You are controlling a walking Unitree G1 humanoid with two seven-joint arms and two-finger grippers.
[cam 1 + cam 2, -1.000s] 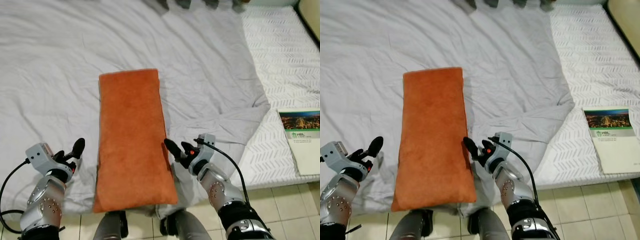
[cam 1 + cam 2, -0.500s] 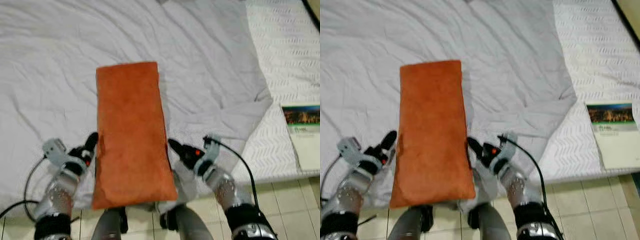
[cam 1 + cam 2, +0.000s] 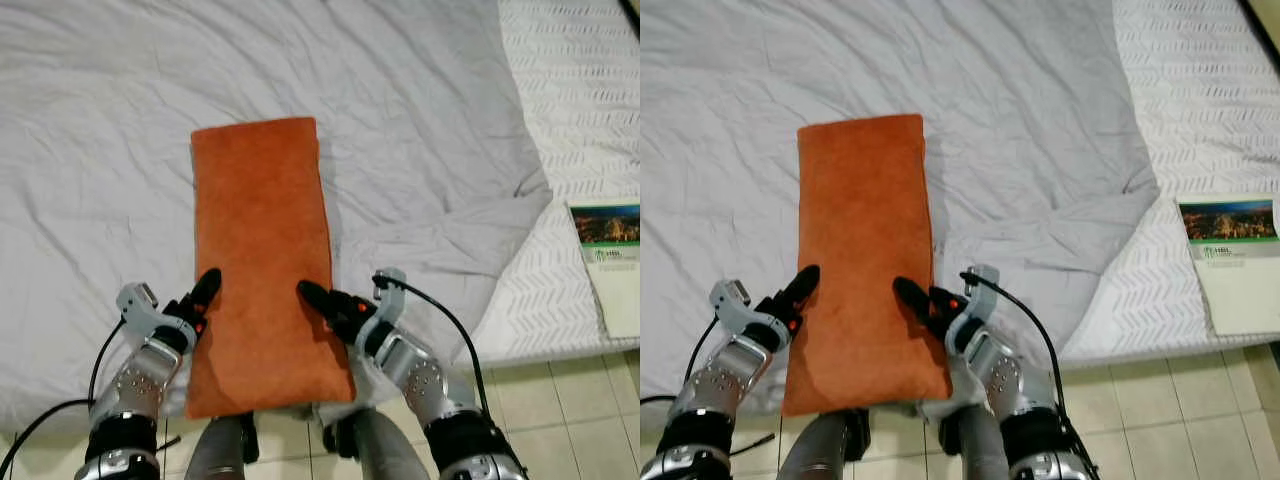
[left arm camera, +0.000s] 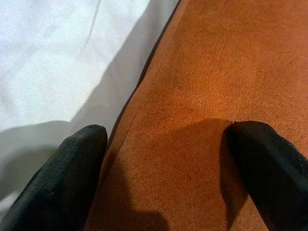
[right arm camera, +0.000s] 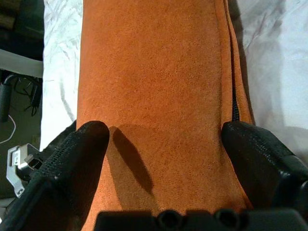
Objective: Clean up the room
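Observation:
The orange cushion spreads wider than my open fingers. My right gripper will next pick it up by its zippered side edge (image 3: 327,264).
A long orange cushion (image 3: 260,240) lies flat on the grey bed sheet (image 3: 430,120), its near end at the bed's front edge. My left gripper (image 3: 203,292) is open at the cushion's left edge; one finger (image 4: 72,178) is over the sheet and the other (image 4: 269,168) over the orange fabric. My right gripper (image 3: 318,302) is open over the cushion's near right part, with both fingers (image 5: 77,163) spread wide above the fabric. Neither holds anything.
A book with a white cover (image 3: 612,265) lies on the bare white mattress (image 3: 570,90) to the right. The grey sheet's corner is folded back there. Beige floor tiles (image 3: 560,400) and my own legs (image 3: 215,455) are below the bed's edge.
Both grippers have moved inward from beside the cushion to over its near end, the left to its left edge and the right onto its right part. The camera shifted slightly.

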